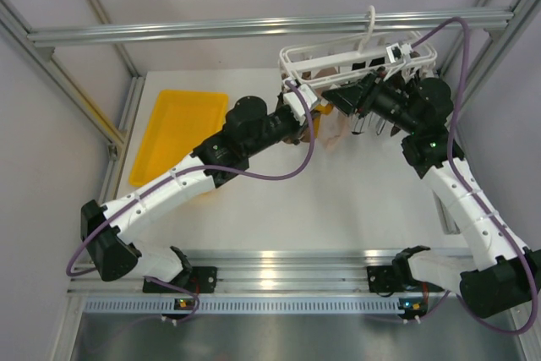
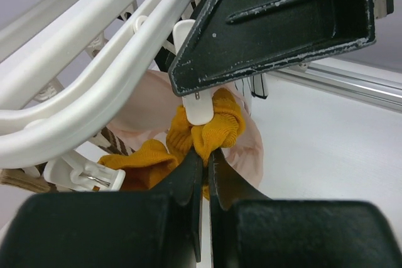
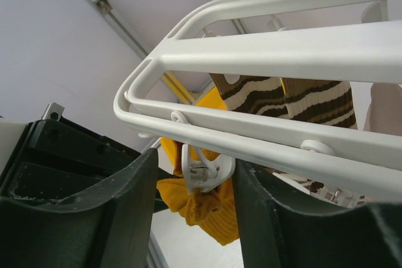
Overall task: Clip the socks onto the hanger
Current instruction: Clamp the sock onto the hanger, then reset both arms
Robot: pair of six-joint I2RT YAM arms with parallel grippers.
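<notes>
The white clip bites the mustard sock just above my left gripper's fingers, so the fold would stay hanging in that clip. It is now time to open.
The white hanger (image 1: 355, 61) hangs by its hook from the aluminium bar. In the left wrist view my left gripper (image 2: 205, 154) is shut on a fold of the mustard sock (image 2: 220, 123), just under a white clip (image 2: 198, 108) that bites the same sock. My right gripper (image 3: 196, 162) is open. Its fingers (image 3: 125, 205) stand on either side of that clip (image 3: 204, 171), with a gap on the left side. The mustard sock (image 3: 210, 211) hangs bunched below the clip. Brown striped socks (image 3: 282, 98) hang from the frame (image 3: 282, 54) behind. A pale pink sock (image 2: 144, 108) hangs behind the mustard one.
A yellow tray (image 1: 179, 133) lies on the table at the left. The long aluminium bar (image 1: 254, 27) crosses the back. Both arms meet under the hanger's front left corner, the left gripper (image 1: 319, 116) and the right gripper (image 1: 345, 99) close together.
</notes>
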